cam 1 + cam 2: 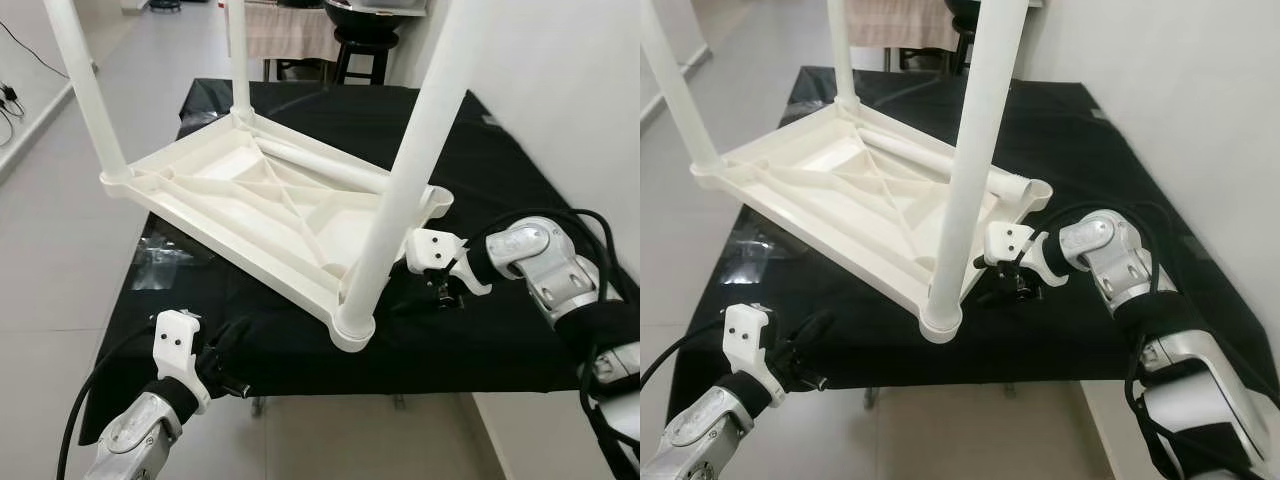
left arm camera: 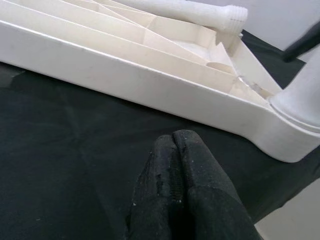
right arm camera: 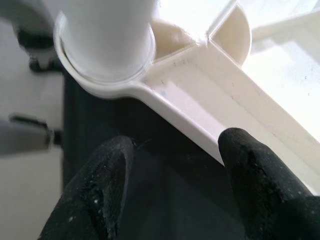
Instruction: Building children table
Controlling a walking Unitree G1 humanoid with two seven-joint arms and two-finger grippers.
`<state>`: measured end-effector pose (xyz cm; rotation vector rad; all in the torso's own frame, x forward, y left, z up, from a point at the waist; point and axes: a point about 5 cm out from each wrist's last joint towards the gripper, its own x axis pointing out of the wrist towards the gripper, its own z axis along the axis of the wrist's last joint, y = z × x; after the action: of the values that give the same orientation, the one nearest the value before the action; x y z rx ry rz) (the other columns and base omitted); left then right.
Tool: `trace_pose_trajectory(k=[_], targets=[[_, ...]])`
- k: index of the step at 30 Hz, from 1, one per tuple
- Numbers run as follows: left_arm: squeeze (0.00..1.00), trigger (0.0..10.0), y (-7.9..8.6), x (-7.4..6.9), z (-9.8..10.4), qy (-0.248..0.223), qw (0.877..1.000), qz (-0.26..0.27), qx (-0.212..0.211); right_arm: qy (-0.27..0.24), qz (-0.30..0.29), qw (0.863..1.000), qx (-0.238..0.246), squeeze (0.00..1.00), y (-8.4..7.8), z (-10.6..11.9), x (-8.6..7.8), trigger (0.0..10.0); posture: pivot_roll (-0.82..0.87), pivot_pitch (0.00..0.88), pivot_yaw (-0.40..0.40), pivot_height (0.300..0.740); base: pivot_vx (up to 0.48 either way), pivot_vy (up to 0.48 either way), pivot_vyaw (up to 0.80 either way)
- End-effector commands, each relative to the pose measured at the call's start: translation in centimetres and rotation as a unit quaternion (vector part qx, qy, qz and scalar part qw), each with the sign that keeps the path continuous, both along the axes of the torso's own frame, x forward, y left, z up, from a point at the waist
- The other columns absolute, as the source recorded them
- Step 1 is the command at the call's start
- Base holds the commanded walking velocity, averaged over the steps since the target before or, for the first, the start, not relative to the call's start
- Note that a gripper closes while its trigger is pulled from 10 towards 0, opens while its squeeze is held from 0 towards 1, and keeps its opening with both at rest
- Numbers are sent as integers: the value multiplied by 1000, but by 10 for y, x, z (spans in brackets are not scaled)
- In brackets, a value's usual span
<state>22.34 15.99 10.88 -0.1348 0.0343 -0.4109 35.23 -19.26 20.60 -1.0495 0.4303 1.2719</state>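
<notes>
My right gripper grabs the table top by its thin raised rim point(image 3: 211, 148) next, since the table top's ribbed bottom spreads far wider than the open fingers.
A white plastic children's table top point(image 1: 250, 200) lies upside down on a black-covered table point(image 1: 500, 340). Three white legs stand upright in its corners: the near one point(image 1: 405, 170), one at far left point(image 1: 90, 100) and one at the back point(image 1: 238, 60). A loose leg point(image 1: 320, 165) lies inside the ribbed underside, its threaded end point(image 2: 235, 12) showing. My right gripper point(image 3: 175, 145) is open, above the cloth by the top's rim point(image 3: 200, 125), just right of the near leg's socket point(image 3: 105, 50). My left gripper point(image 2: 173, 137) is shut and holds nothing. It hovers at the table's front left edge, pointing at the top's long side.
A crumpled clear plastic bag point(image 1: 160, 255) lies on the cloth left of the top. A dark stool point(image 1: 365, 45) stands behind the table. A white wall runs along the right. Grey floor lies to the left, with cables point(image 1: 10, 100) at its edge.
</notes>
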Motion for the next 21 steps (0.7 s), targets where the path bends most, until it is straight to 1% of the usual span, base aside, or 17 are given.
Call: trace_pose_trajectory(k=[1, 3, 4, 7, 8, 9, 10, 11, 12, 14, 15, 16, 17, 19, 21], targets=[[0, 10000, -1, -4, -2, 8, 1000, -6, 9, 4, 16, 1000, -15, 0, 3, -1, 2, 10000, 57, 100, -121, 740, 0, 0, 0], [0, 10000, -1, -6, -2, 9, 1000, -5, 9, 18, 27, 999, 4, 0, 8, 1, 2, 10000, 60, 101, -124, 740, 0, 0, 0], [0, 10000, -1, -6, -2, 9, 1000, -5, 9, 18, 31, 999, 6, 0, 9, 1, 3, 10000, 64, 104, -127, 740, 0, 0, 0], [0, 10000, -1, -7, -2, 9, 1000, -4, 9, 18, 33, 999, 4, 0, 9, 1, 4, 10000, 64, 104, -127, 740, 0, 0, 0], [0, 10000, -1, -7, -2, 10, 1000, -4, 9, 8, 29, 1000, -9, 0, 10, -1, 6, 10000, 64, 104, -127, 740, 0, 0, 0], [0, 10000, -1, -7, -2, 10, 1000, -4, 9, 8, 29, 1000, -9, 0, 10, -1, 6, 10000, 64, 104, -127, 740, 0, 0, 0], [0, 10000, -1, -8, -2, 11, 1000, -4, 10, -10, 23, 999, -32, 0, 11, -4, 11, 10000, 63, 111, -127, 740, 0, 0, 0], [0, 10000, -1, -10, -2, 13, 1000, -5, 11, -41, 13, 997, -70, 0, 14, -9, 18, 10000, 64, 113, -127, 740, 0, 0, 0], [0, 10000, -1, -10, -2, 13, 1000, -5, 11, -41, 13, 997, -70, 0, 14, -9, 18, 10000, 64, 113, -127, 740, 0, 0, 0], [0, 10000, -1, -11, -2, 14, 1000, -7, 12, -59, 6, 993, -99, 0, 17, -12, 23, 10000, 67, 114, -127, 740, 0, 0, 0], [0, 10000, -1, -11, -2, 14, 1000, -7, 12, -59, 6, 993, -99, 0, 17, -12, 23, 10000, 67, 114, -127, 740, 0, 0, 0], [0, 10000, -1, -12, -2, 14, 1000, -8, 13, -68, 6, 990, -123, 0, 20, -14, 26, 10000, 70, 116, -129, 740, 0, 0, 0], [0, 10000, -1, -12, -2, 14, 1000, -8, 13, -68, 6, 990, -123, 0, 20, -14, 26, 10000, 70, 116, -129, 740, 0, 0, 0], [0, 10000, -2, -12, -2, 15, 1000, -7, 13, -73, 15, 985, -158, 0, 19, -17, 27, 10000, 71, 118, -135, 740, 0, 0, 0], [0, 10000, -2, -13, -2, 15, 1000, -5, 12, -78, 22, 980, -182, 0, 19, -18, 28, 10000, 71, 119, -137, 740, 0, 0, 0]])
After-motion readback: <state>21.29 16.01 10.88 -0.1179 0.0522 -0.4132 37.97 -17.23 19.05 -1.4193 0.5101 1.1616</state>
